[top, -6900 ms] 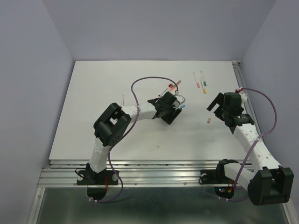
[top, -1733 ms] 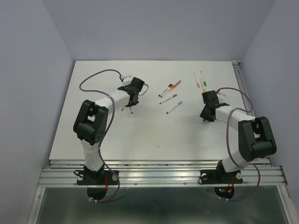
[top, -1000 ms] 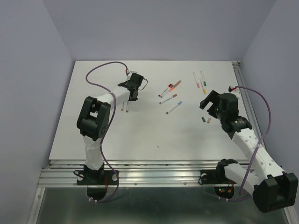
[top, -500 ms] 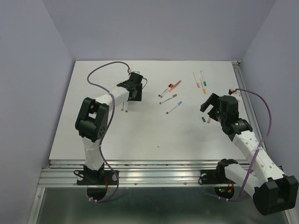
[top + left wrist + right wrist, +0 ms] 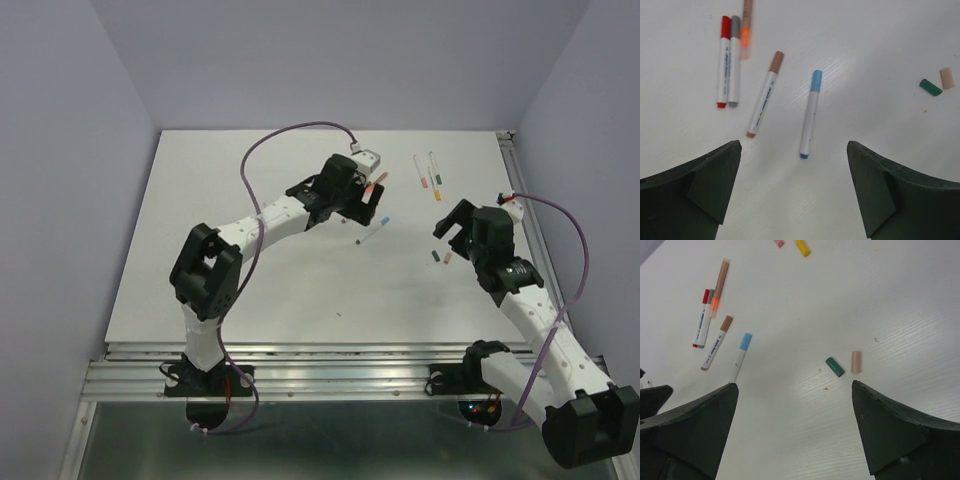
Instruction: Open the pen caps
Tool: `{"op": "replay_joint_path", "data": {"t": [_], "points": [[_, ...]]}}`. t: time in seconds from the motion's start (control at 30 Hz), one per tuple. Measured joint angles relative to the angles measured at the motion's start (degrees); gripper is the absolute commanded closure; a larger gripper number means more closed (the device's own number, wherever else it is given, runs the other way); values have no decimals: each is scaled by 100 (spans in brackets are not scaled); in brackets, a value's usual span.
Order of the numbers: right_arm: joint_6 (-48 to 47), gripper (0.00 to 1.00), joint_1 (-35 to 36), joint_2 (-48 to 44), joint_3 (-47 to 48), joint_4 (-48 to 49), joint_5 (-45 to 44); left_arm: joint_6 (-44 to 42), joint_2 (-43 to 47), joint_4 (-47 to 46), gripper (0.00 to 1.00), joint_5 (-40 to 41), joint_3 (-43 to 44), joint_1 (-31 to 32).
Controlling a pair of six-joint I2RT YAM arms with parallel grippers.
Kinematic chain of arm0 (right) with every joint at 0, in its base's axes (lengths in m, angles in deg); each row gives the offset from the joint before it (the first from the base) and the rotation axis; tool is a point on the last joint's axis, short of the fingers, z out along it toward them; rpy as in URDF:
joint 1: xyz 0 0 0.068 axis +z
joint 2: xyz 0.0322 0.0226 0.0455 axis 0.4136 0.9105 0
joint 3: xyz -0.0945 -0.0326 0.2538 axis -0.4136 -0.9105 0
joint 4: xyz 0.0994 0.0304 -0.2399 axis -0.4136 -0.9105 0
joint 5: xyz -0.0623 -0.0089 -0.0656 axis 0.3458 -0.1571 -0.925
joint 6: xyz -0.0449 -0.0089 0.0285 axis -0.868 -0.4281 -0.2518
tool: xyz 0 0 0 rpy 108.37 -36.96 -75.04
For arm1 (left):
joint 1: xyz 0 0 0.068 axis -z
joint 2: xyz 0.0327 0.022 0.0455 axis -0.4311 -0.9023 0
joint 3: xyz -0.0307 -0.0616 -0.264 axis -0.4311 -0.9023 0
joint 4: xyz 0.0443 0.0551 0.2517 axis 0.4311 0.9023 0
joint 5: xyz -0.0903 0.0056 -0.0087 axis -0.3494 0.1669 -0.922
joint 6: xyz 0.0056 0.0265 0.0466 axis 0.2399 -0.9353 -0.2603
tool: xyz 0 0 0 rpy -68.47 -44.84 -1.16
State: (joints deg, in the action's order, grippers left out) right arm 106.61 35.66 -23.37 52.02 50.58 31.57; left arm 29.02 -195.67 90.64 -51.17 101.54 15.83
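I need to grab the blue-ended pen by its white body (image 5: 809,124) with my left gripper next. The blue cap then stays free for my right gripper to open.
Several white-barrelled pens lie near the table's middle: a blue-ended pen (image 5: 373,233) (image 5: 809,114) (image 5: 739,358), a brown-ended pen (image 5: 764,94) (image 5: 717,342), a red pen (image 5: 723,61) and a grey pen (image 5: 733,61) side by side, and an orange pen (image 5: 746,22). A loose green cap (image 5: 433,256) (image 5: 835,366) and a pink cap (image 5: 446,257) (image 5: 856,362) lie side by side, also seen in the left wrist view as the green cap (image 5: 930,87). My left gripper (image 5: 360,205) (image 5: 793,147) is open and empty above the pen cluster. My right gripper (image 5: 455,224) (image 5: 794,386) is open and empty above the caps.
Three more pens (image 5: 428,172) lie at the back right; a yellow end (image 5: 802,247) and a pink end (image 5: 779,243) show in the right wrist view. A metal rail (image 5: 520,190) runs along the table's right edge. Purple cables loop over both arms.
My left arm has swung from the back left to the right, over the pen cluster, still open. A green cap came to lie beside the pink cap. My right gripper has barely shifted.
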Motion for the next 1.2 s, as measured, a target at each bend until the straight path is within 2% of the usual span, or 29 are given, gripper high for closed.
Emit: {"op": "replay_joint_path", "data": {"t": [0.23, 0.53, 0.6, 0.67, 0.87, 0.93, 1.2], "points": [[44, 0, 0, -192, -111, -90, -184, -367, -1233, 352, 1, -407, 817, 391], [42, 0, 0, -234, -179, -146, -243, -490, -2002, 752, 4, -435, 1513, 422], [33, 0, 0, -234, -179, -146, -240, -490, -2203, 848, 15, -378, 1786, 422], [22, 0, 0, -236, -179, -144, -240, -505, -2382, 890, 21, -356, 1985, 420], [-2, 0, 0, -269, -179, -144, -238, -570, -2796, 1021, 28, -240, 2317, 422], [-15, 0, 0, -278, -179, -144, -238, -575, -2809, 1058, 39, -192, 2341, 422], [-20, 0, 0, -297, -181, -144, -243, -603, -2855, 1082, 62, 66, 2380, 415]]}}
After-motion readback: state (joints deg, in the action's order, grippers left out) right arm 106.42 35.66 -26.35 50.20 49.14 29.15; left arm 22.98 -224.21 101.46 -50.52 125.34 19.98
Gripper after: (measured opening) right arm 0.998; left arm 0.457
